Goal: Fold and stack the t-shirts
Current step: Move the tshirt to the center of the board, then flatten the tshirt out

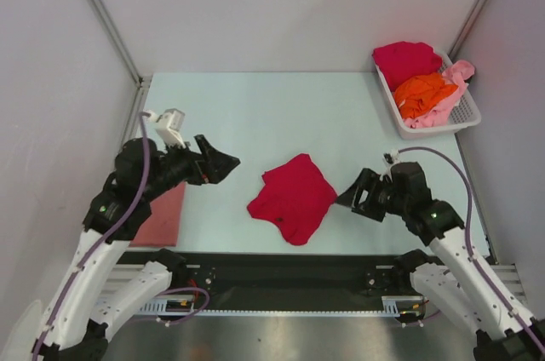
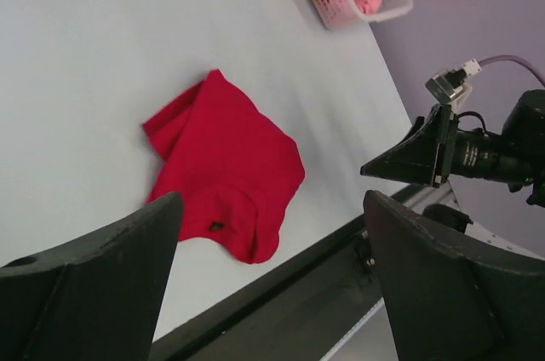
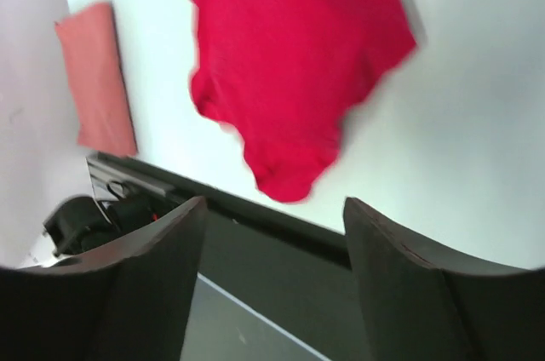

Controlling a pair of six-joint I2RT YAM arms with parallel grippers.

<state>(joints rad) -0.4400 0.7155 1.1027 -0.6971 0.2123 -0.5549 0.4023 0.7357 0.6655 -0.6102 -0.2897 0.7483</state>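
Observation:
I will next grab the crumpled crimson t-shirt by its nearest outer edge with my right gripper. The opposite side of the t-shirt will be held by my left gripper, so that both can lift and spread it.
A crimson red t-shirt [image 1: 292,197] lies crumpled in the middle of the table, also in the left wrist view [image 2: 226,165] and the right wrist view [image 3: 294,63]. A dusty salmon pink t-shirt [image 1: 162,214] lies folded flat at the near left [image 3: 95,76]. Another red t-shirt [image 1: 404,60], an orange one [image 1: 421,93] and a light pink one [image 1: 451,80] are heaped in the basket. My left gripper [image 1: 223,163] hovers left of the crumpled shirt, open and empty [image 2: 272,199]. My right gripper [image 1: 351,195] hovers just right of it, open and empty [image 3: 274,203].
The white slotted basket [image 1: 471,107] stands at the back right corner [image 2: 341,3]. A black rail [image 1: 281,263] runs along the table's near edge. Grey walls close in the left, back and right sides.

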